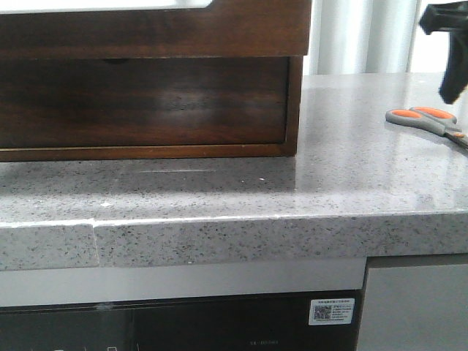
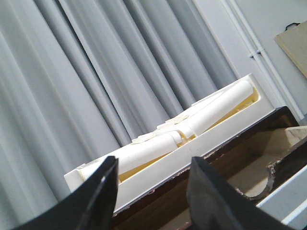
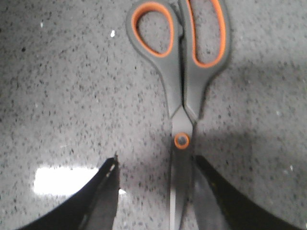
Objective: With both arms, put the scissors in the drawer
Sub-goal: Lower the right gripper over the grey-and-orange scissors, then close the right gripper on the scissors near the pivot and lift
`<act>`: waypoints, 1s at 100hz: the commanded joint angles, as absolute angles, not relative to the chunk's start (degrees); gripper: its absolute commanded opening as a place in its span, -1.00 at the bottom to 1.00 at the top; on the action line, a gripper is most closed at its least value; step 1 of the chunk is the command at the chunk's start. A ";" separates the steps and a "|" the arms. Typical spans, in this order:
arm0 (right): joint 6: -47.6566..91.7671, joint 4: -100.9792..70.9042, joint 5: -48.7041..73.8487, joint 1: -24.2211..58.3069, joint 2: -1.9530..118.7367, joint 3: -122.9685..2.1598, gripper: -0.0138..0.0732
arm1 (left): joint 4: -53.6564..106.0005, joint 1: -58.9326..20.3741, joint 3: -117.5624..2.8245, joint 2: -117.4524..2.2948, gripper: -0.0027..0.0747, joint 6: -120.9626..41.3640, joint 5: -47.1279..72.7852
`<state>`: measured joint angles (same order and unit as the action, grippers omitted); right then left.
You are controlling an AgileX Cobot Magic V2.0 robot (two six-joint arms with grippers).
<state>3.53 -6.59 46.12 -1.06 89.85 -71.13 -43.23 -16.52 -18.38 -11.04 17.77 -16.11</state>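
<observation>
I should lower my right gripper before I close it on the scissors point(image 1: 428, 121). Its fingers are above the scissors in the front view.
The scissors point(image 1: 428, 121), grey with orange-lined loops, lie flat on the speckled countertop at the far right. My right gripper point(image 1: 447, 91) hangs just above them, open. In the right wrist view the scissors point(image 3: 184, 96) point their closed blades between the fingers, close beside one finger; the right gripper point(image 3: 156, 165) is open and holds nothing. The drawer point(image 1: 146, 33), dark brown with a pale cut-out along its top, is at the upper left of the front view. My left gripper point(image 2: 153, 167) is open and empty, and does not show in the front view.
Below the drawer is a second dark wood front point(image 1: 146, 102) in a wooden cabinet standing on the grey stone countertop point(image 1: 329, 190). The left wrist view shows a white tray point(image 2: 158, 172) of pale rolls on dark wood, with grey curtains point(image 2: 72, 72) behind.
</observation>
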 commanded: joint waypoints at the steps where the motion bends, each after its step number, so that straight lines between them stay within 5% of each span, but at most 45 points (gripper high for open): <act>1: 3.61 -5.52 46.65 -1.04 90.18 -75.87 0.01 | -41.56 -16.73 -19.95 -11.66 -0.12 18.46 -18.38; 100: 0.45 -1.70 60.57 -1.17 104.63 -90.32 0.01 | -41.56 -16.73 -19.95 -11.66 -0.12 18.46 -18.38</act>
